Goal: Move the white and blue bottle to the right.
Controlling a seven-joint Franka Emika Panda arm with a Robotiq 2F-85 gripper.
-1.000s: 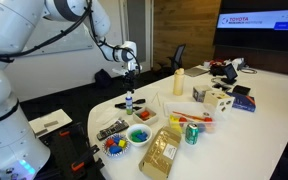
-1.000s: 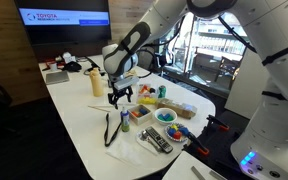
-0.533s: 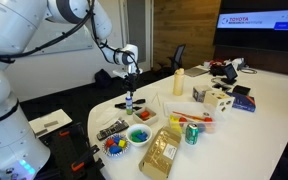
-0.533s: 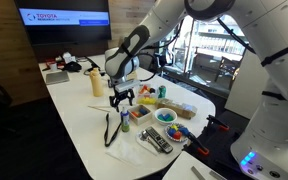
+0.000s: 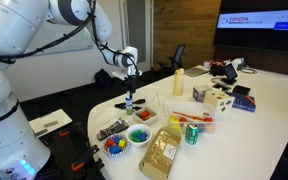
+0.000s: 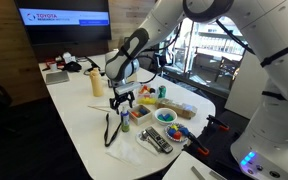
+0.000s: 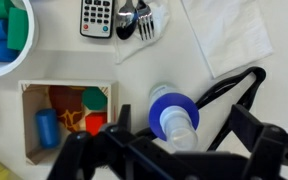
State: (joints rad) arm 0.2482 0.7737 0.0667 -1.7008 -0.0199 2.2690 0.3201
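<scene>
My gripper should close on the cap now: the upright bottle's pale cap is between the open fingers, with space on both sides.
The white and blue bottle [image 5: 130,102] stands upright near the table's edge, and it also shows in the other exterior view [image 6: 125,118]. In the wrist view I look down on its top [image 7: 172,112], a blue band around a pale cap. My gripper [image 5: 131,86] hangs straight above it, also visible in an exterior view [image 6: 122,100]. In the wrist view the gripper [image 7: 169,150] is open, with a dark finger on each side of the bottle's top and not touching it.
A taller cream bottle [image 5: 179,83] stands further back. A green can [image 5: 192,133], bowls of coloured pieces [image 5: 138,135], a remote [image 7: 96,17], a napkin [image 7: 229,35], a pair of black tongs [image 7: 224,90] and a small box of toys [image 7: 69,110] surround the bottle.
</scene>
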